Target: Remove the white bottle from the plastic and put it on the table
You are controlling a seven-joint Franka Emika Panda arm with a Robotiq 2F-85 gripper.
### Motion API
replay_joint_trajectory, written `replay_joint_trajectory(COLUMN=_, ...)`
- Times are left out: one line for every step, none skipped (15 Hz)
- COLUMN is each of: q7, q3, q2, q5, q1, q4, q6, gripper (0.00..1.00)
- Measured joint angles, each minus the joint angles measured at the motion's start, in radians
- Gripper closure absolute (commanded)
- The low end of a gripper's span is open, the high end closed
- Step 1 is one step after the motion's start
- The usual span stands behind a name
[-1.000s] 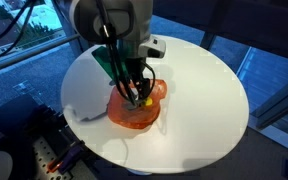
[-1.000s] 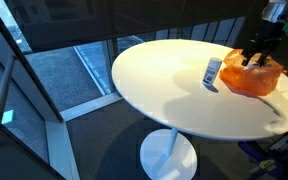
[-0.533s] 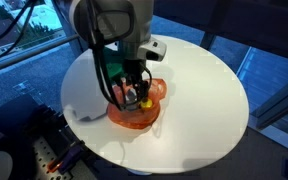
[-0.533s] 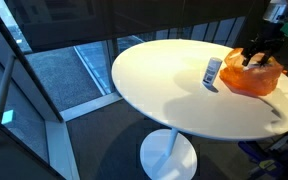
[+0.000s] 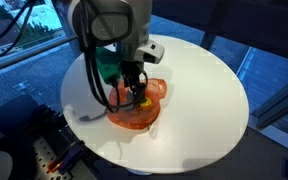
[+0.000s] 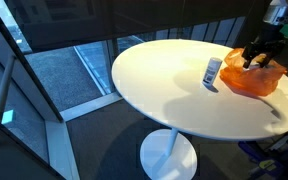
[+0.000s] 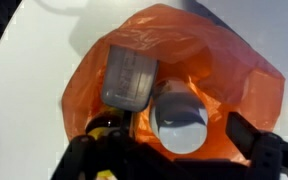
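Note:
My gripper closes on the brown bottle with the white cap next, since the bottle's cap lies between both fingers in the wrist view and closing would catch it.
An orange plastic bag (image 7: pixel 214 60) lies on the round white table and shows in both exterior views (image 5: pixel 134 112) (image 6: pixel 254 82). In the wrist view a brown bottle with a white cap (image 7: pixel 179 120) sits inside the bag, seen end-on. A translucent container (image 7: pixel 129 75) lies just beyond it. My gripper (image 7: pixel 172 150) is open and low over the bag, with one dark finger on each side of the brown bottle and a gap to the right finger (image 7: pixel 249 138). In both exterior views the gripper (image 5: pixel 136 94) (image 6: pixel 252 58) reaches down into the bag.
The white table (image 5: pixel 199 90) (image 6: pixel 164 90) has dark floor and drop-offs around its edge. A small white-and-blue bottle (image 6: pixel 213 72) stands on the table beside the bag. The table's white foot shows below the table edge.
The arm has shifted slightly sideways and lowered over the bag. The bag and the bottle have not moved.

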Motion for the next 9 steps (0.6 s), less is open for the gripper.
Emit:
replay_joint_trajectory(q7=0.002, q3=0.000, q2=0.000, q5=0.000, q1=0.000, q4=0.000, q6=0.000, gripper=0.32)
replay_joint_trajectory(q7=0.002, q3=-0.001, q2=0.000, q5=0.000, q1=0.000, q4=0.000, q6=0.000, gripper=0.40)
replay_joint_trajectory(q7=0.003, q3=-0.001, q2=-0.001, q5=0.000, q1=0.000, q4=0.000, q6=0.000, gripper=0.48)
replay_joint_trajectory(q7=0.003, q3=-0.001, q2=-0.002, q5=0.000, q1=0.000, q4=0.000, q6=0.000, gripper=0.57)
replay_joint_trajectory(q7=0.003, q3=-0.001, q2=-0.003, q5=0.000, q1=0.000, q4=0.000, q6=0.000, gripper=0.66)
replay_joint_trajectory(q7=0.003, q3=-0.001, q2=-0.006, q5=0.000, q1=0.000, q4=0.000, q6=0.000, gripper=0.73)
replay_joint_trajectory(q7=0.003, q3=-0.001, q2=-0.010, q5=0.000, q1=0.000, q4=0.000, q6=0.000, gripper=0.81)
replay_joint_trajectory(q7=0.003, q3=-0.001, q2=-0.016, q5=0.000, q1=0.000, q4=0.000, q6=0.000, gripper=0.81)
replay_joint_trajectory(q7=0.003, q3=0.000, q2=-0.024, q5=0.000, q1=0.001, q4=0.000, q6=0.000, gripper=0.81)
